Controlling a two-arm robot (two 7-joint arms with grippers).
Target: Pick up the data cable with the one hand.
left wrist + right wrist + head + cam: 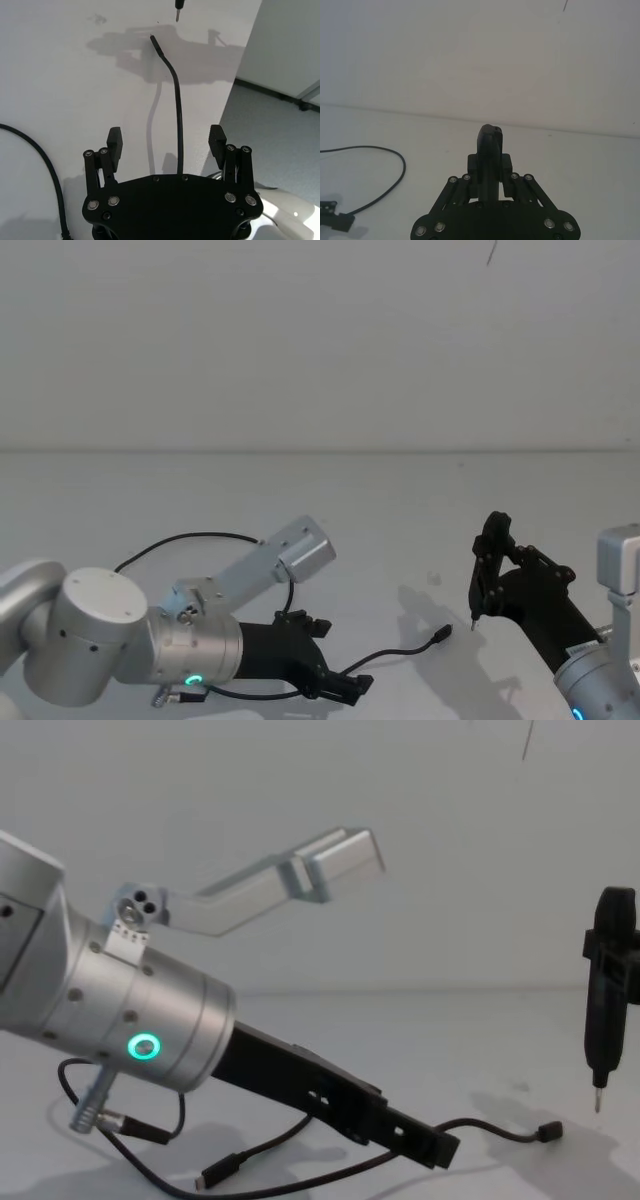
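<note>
My left gripper grabs the data cable (176, 90) by the cord behind its plug (179, 117) next to pick it up.
The data cable (400, 650) is a thin black cord on the white table, with one plug (441, 634) near the middle and a loop (190, 536) behind my left arm. My left gripper (335, 655) is low over the table and open. In the left wrist view the data cable (176, 90) runs between the spread fingers (115, 142) without being clamped, and its far end casts a separate shadow. The chest view shows the left gripper (410, 1135) over the data cable (490, 1128), with another plug (215, 1178) lying below the arm.
My right gripper (490, 555) stands at the right, shut on a slim upright black tool (605, 1010) whose thin metal tip (473, 622) points down near the cable's plug. The table edge (225, 125) runs close beside the left gripper, with floor beyond.
</note>
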